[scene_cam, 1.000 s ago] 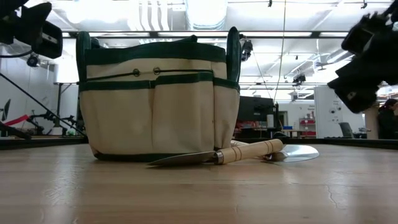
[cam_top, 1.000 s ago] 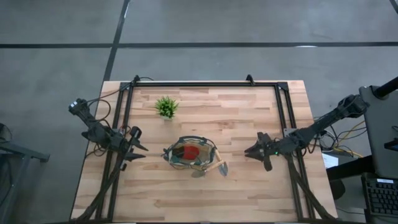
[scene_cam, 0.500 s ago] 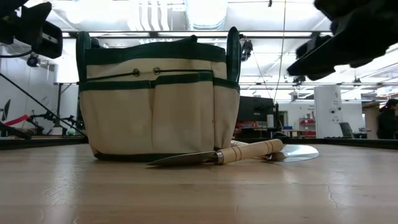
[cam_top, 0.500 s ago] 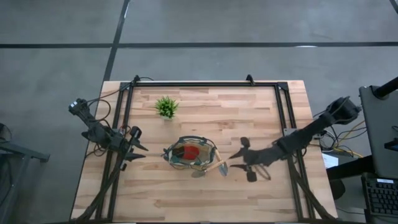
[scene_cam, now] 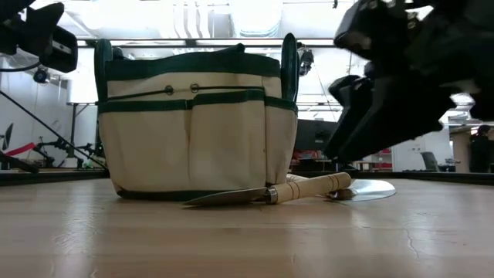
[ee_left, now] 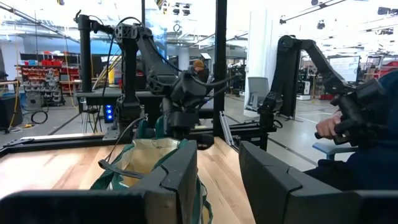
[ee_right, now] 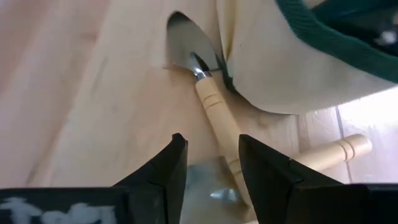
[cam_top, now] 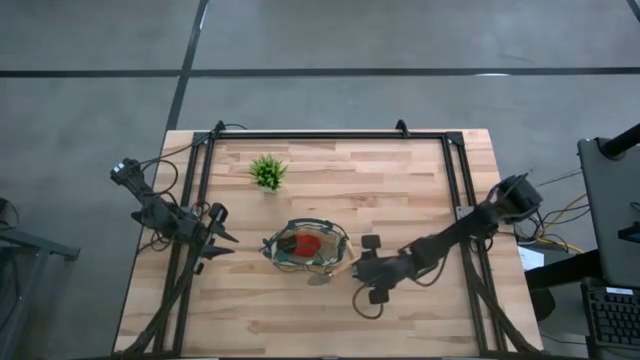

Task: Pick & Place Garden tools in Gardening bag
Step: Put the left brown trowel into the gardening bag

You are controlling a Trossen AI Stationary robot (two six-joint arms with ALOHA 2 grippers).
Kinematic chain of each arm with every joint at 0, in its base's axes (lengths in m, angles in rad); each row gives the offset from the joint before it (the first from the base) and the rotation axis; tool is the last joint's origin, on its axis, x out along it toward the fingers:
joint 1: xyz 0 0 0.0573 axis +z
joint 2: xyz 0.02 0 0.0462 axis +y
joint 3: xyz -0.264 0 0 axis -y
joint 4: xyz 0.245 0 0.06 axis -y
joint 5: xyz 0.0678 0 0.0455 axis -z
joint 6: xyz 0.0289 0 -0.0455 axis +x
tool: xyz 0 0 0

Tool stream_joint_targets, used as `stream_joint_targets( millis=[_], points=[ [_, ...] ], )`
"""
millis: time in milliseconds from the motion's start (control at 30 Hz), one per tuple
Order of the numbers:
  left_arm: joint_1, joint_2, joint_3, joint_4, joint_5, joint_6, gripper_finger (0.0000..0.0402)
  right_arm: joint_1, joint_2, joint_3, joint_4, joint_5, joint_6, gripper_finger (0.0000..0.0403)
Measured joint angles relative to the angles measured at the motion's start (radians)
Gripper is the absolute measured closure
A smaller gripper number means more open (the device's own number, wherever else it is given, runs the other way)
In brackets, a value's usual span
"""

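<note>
My right gripper grips the trowel by its wooden handle (ee_right: 222,124) next, to put the trowel into the gardening bag.
The tan gardening bag (cam_top: 307,250) with green trim stands at the table's middle, with a red-headed piece (cam_top: 309,243) inside. It also shows in the low view (scene_cam: 193,123). Two wooden-handled metal tools lie crossed on the table against the bag's right side: a trowel (ee_right: 211,112) with its blade by the bag's foot, and a second handle (ee_right: 339,152). Both show in the low view (scene_cam: 309,187). My right gripper (cam_top: 362,270) is open above them, its fingers on either side of the trowel's handle in the right wrist view (ee_right: 211,146). My left gripper (cam_top: 225,245) is open and waits left of the bag.
A small spiky green plant (cam_top: 266,172) stands at the far left of the table. A black frame (cam_top: 330,135) runs along the table's far, left and right sides. Bare wood lies in front of the bag, toward the near edge.
My right gripper has gone from the table's right side toward the left. It now hangs over the two wooden-handled tools beside the bag. The tools and the bag have not moved.
</note>
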Motion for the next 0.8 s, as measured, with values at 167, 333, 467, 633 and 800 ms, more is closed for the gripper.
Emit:
stream_joint_targets(
  millis=[167, 333, 467, 633, 800],
  points=[
    [0.0, 0.0, 0.0, -0.001, 0.0, 0.0, 0.0278, -0.007, 0.062, 0.091, -0.109, 0.027, -0.028, 0.0238],
    [0.0, 0.0, 0.0, -0.001, 0.0, 0.0, 0.0278, -0.039, 0.11, 0.119, -0.148, 0.022, -0.039, 0.0217],
    [0.0, 0.0, 0.0, -0.002, 0.0, 0.0, 0.0278, -0.065, 0.137, 0.118, -0.148, 0.016, -0.047, 0.021],
    [0.0, 0.0, 0.0, -0.002, 0.0, 0.0, 0.0278, -0.074, 0.148, 0.119, -0.144, -0.003, -0.078, 0.022],
    [0.0, 0.0, 0.0, -0.004, 0.0, 0.0, 0.0278, -0.075, 0.145, 0.126, -0.151, -0.052, -0.089, 0.026]
  ],
)
